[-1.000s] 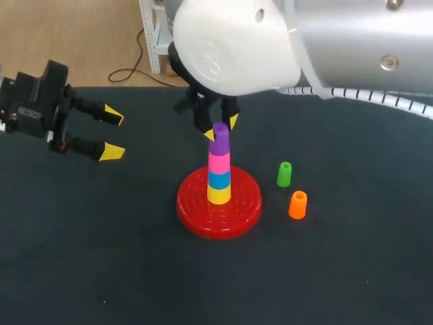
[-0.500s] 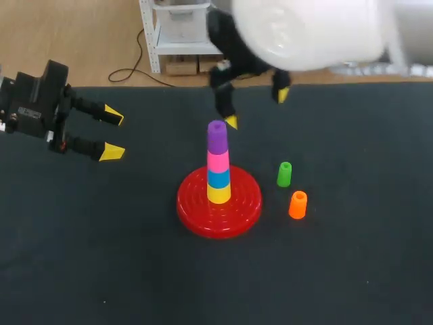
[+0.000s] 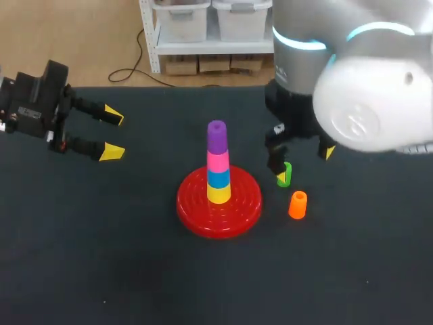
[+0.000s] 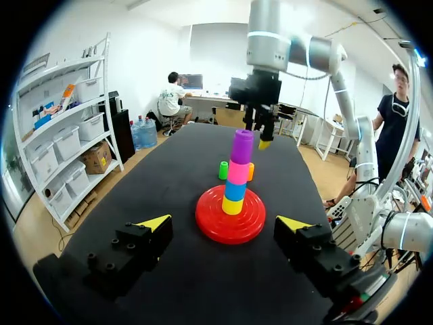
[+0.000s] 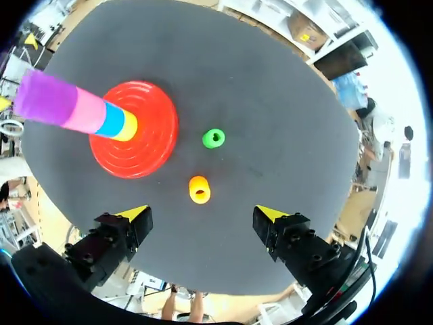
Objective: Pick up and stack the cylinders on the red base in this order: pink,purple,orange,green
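The orange cylinder needs its base free to sit on the purple cylinder, so my right gripper will next grab the orange cylinder by its top end (image 3: 299,196).
On the red base (image 3: 237,211) stands a stack of yellow, blue, pink (image 3: 218,162) and, topmost, purple cylinders (image 3: 216,137). Right of it on the black table stand the green cylinder (image 3: 287,173) and the orange cylinder (image 3: 298,204). My right gripper (image 3: 304,164) hangs open above these two, one fingertip in front of the green one. In the right wrist view the orange cylinder (image 5: 199,189) lies just ahead of the open right gripper (image 5: 203,213), the green cylinder (image 5: 214,138) beyond. My left gripper (image 3: 111,134) stays open at the far left, empty, facing the stack (image 4: 237,172).
The black table (image 3: 101,257) is bare in front and to the left of the base. My right arm's large body (image 3: 365,101) hangs over the right back part of the table.
My right gripper opened and let go of the purple cylinder on top of the stack, moved away, then swung right and down to above the green and orange cylinders. The left arm stayed still.
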